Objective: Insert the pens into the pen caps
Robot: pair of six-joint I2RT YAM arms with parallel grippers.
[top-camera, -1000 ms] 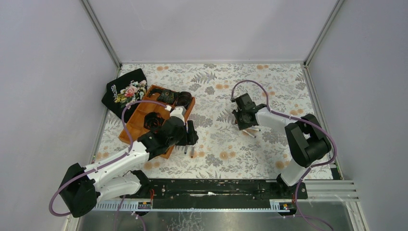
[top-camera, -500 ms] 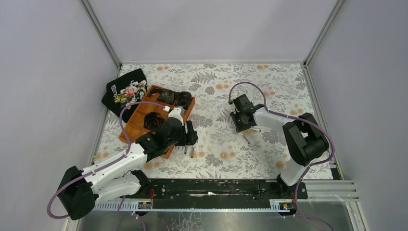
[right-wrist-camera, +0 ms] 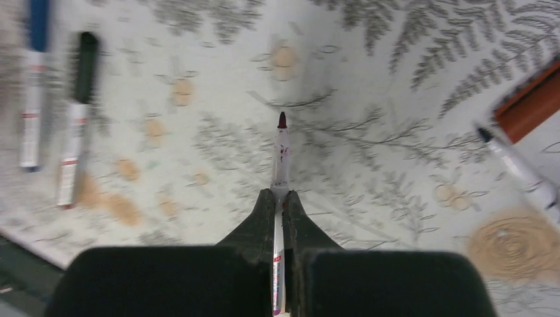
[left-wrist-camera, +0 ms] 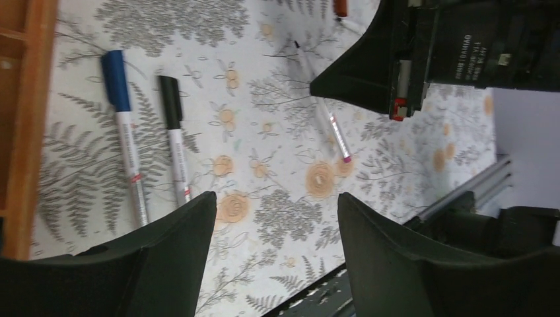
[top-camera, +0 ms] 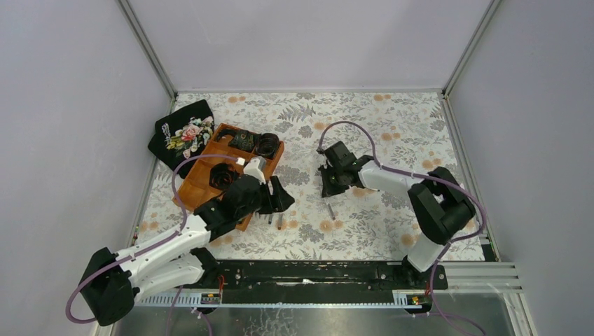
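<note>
The white pen needs to go into its cap, so my left gripper will next grab it by the rear of its body (top-camera: 330, 209) (left-wrist-camera: 338, 137) and leave the pen's tip free.
My right gripper (right-wrist-camera: 282, 193) is shut on a thin white pen (right-wrist-camera: 281, 148) whose bare red tip points away from the wrist. From above, that gripper (top-camera: 329, 187) is at mid table with the pen (top-camera: 330, 210) sticking out toward the near side. A blue-capped pen (left-wrist-camera: 125, 132) and a black-capped pen (left-wrist-camera: 175, 139) lie side by side on the cloth. My left gripper (left-wrist-camera: 277, 198) hangs open over bare cloth to the right of them, holding nothing. Another uncapped pen (right-wrist-camera: 522, 168) lies by a loose red cap. No other loose caps are clearly visible.
An orange wooden tray (top-camera: 203, 175) with dark items sits at the left, behind the left gripper (top-camera: 280, 199). A black flowered cloth (top-camera: 181, 133) lies beyond it. The floral tablecloth (top-camera: 392, 126) covers the table, which has walls on three sides.
The right gripper has swung left toward the middle with the pen and closed tight on it. The left arm has shifted only slightly.
</note>
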